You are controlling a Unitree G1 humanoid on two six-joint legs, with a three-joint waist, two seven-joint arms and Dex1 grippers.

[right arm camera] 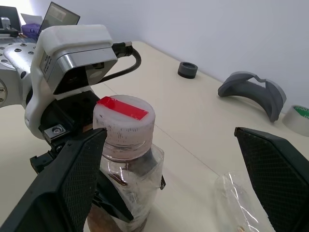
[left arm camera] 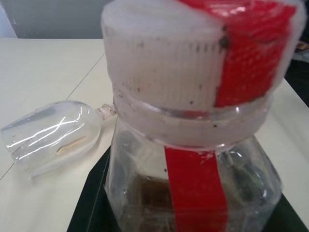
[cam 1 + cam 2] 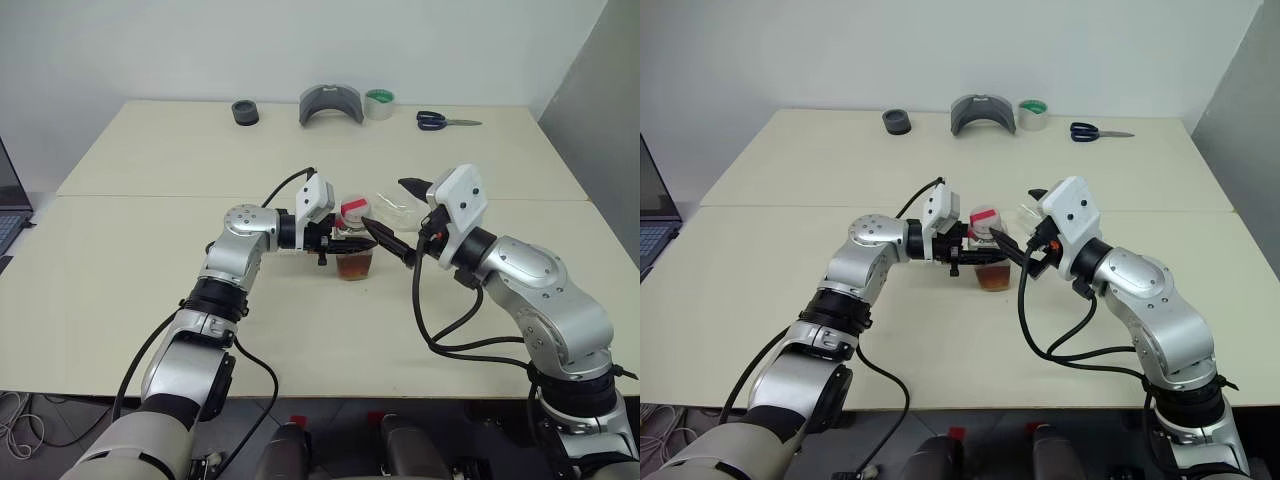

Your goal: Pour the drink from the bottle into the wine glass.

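I would miss the whitish cap [image 3: 353,212] if I closed my right gripper now, because the cap is beside one finger, short of the middle between the fingers. I should move my right gripper about 3 cm toward the cap first, to bring the cap between the fingers, then close on it.
The bottle [image 3: 354,250] stands upright at the middle of the table, its whitish cap [image 3: 353,212] on and crossed by a red strip. The reddish-brown drink [image 3: 354,266] fills its lower part. My left gripper [image 3: 335,243] is shut on the bottle's body from the left. My right gripper [image 3: 388,203] is open, one finger [image 1: 72,183] close beside the cap and the other finger [image 1: 275,164] well off to the far side. The wine glass [image 3: 395,208] lies on its side on the table just behind the bottle, also seen as the glass bowl [image 2: 50,135].
Along the table's far edge sit a black ring [image 3: 245,112], a grey curved piece [image 3: 331,104], a tape roll [image 3: 379,104] and blue-handled scissors [image 3: 445,121]. A laptop [image 3: 10,205] stands off the table's left side.
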